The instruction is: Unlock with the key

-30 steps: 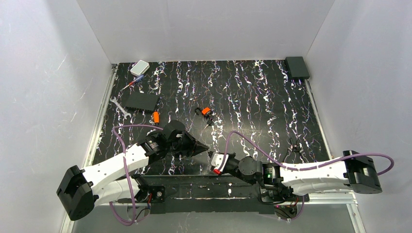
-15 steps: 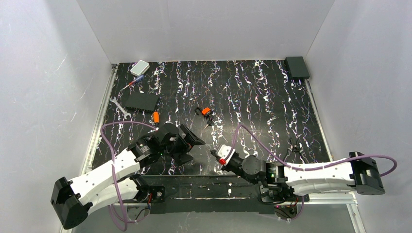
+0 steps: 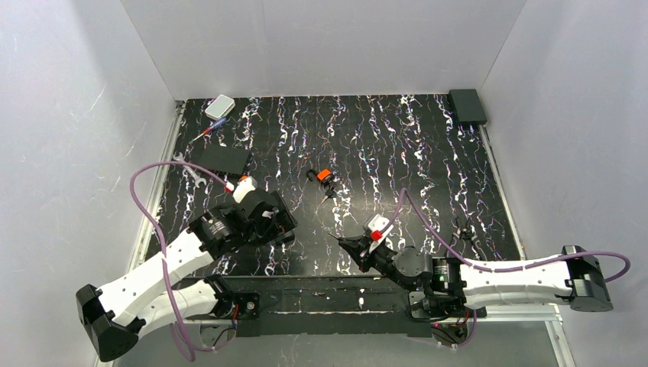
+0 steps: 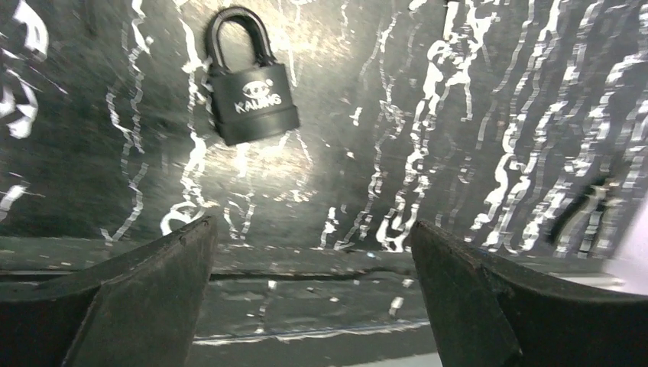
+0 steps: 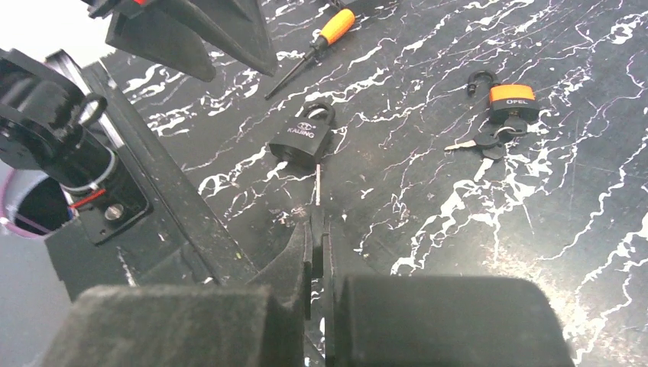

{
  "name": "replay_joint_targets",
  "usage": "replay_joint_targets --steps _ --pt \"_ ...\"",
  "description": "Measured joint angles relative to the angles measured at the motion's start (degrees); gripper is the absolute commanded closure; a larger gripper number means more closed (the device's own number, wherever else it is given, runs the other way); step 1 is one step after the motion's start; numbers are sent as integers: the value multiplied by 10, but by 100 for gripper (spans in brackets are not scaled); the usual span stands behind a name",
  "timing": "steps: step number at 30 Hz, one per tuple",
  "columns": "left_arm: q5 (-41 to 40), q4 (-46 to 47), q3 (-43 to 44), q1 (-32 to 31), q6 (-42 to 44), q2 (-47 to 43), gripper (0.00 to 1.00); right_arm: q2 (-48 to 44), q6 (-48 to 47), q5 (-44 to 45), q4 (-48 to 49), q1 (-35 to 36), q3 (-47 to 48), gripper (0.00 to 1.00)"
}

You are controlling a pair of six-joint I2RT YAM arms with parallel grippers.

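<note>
I will next grab the dark padlock [image 5: 303, 138] with my left gripper by the narrow sides of its body, so its shackle and keyhole end stay free for unlocking.
The dark padlock [image 5: 303, 138] lies flat on the black mat, shackle pointing away from the right wrist camera. My right gripper [image 5: 317, 222] is shut on the key [image 5: 317, 183]. The key's thin metal blade sticks out ahead of the fingertips, its tip just short of the padlock's body and apart from it. The key's black head is hidden between the fingers. In the left wrist view the padlock [image 4: 248, 95] lies ahead of my left gripper [image 4: 313, 237], which is open with nothing between its fingers. In the top view both grippers, left [image 3: 279, 225] and right [image 3: 344, 243], are near the front edge.
An orange-topped padlock [image 5: 510, 102] with a bunch of keys [image 5: 481, 141] lies further out on the mat. An orange-handled screwdriver [image 5: 325, 38] lies beyond the dark padlock. A black box [image 3: 221, 159], wrench [image 3: 187, 168] and white box [image 3: 220, 105] are at the back left.
My left gripper has opened, let go of the key and drawn back to the left. The right gripper has closed fully on the key and its arm has shifted right.
</note>
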Motion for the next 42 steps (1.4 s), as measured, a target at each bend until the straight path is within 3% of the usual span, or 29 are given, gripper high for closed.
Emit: replay_joint_targets --steps 7,18,29,42 --pt "-42 -37 68 4 118 103 2 -54 80 -5 6 0 -36 99" --pt "-27 -33 113 48 234 298 5 -125 163 -9 -33 0 -57 99" --pt "-6 -14 111 67 219 379 8 -198 200 -9 -91 0 -89 99" --pt "21 2 91 86 130 435 16 -220 209 -8 -124 0 -95 99"
